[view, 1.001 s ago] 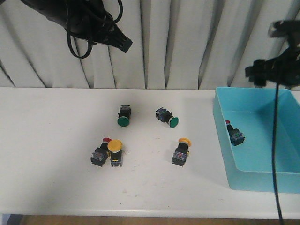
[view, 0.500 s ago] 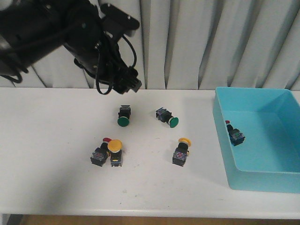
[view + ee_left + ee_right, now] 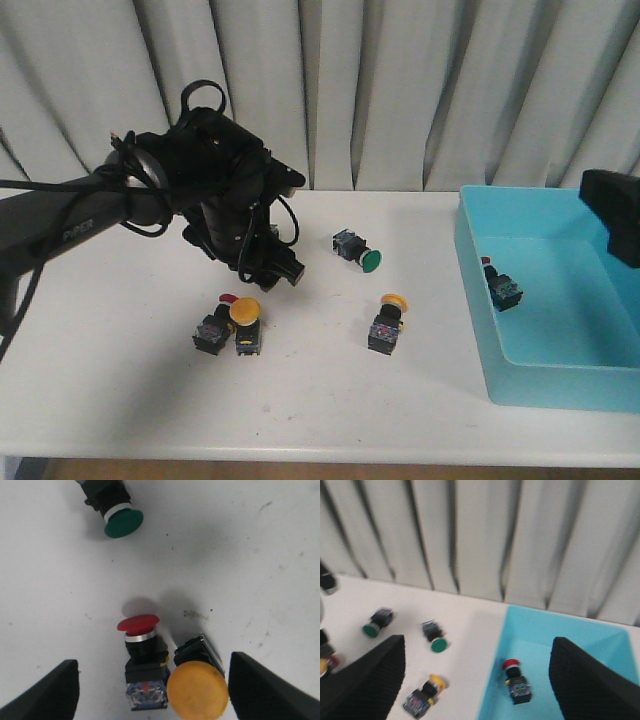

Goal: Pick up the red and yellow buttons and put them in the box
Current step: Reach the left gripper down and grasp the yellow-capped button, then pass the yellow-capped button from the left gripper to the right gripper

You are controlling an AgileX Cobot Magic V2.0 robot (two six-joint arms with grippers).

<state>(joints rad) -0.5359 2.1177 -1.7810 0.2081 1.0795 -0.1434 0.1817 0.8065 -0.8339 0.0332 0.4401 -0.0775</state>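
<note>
The left gripper isn't ready to close on the yellow cap (image 3: 197,690) yet and needs to come down first: its fingers are still a little above the yellow cap, and the red cap is beside the yellow cap.
A red button (image 3: 142,650) and a yellow button (image 3: 197,692) lie side by side on the white table, both between the wide-apart fingers of my open left gripper (image 3: 155,695), which touches neither. From the front this pair (image 3: 232,325) sits just below the left gripper (image 3: 272,268). A second yellow button (image 3: 387,324) lies alone mid-table. Another red button (image 3: 500,285) rests inside the light-blue box (image 3: 560,375) at the right. My right gripper (image 3: 477,690) hangs open and empty at the right edge of the front view, by the box's right side.
One green button (image 3: 358,252) lies behind the lone yellow one; another green button (image 3: 117,515) is just beyond the pair, hidden by the left arm from the front. Curtains back the table. The table's front edge (image 3: 300,455) is near.
My left arm has dropped from high at the back left down to just over the red and yellow pair. The right arm left the front view, then showed again at the right edge.
</note>
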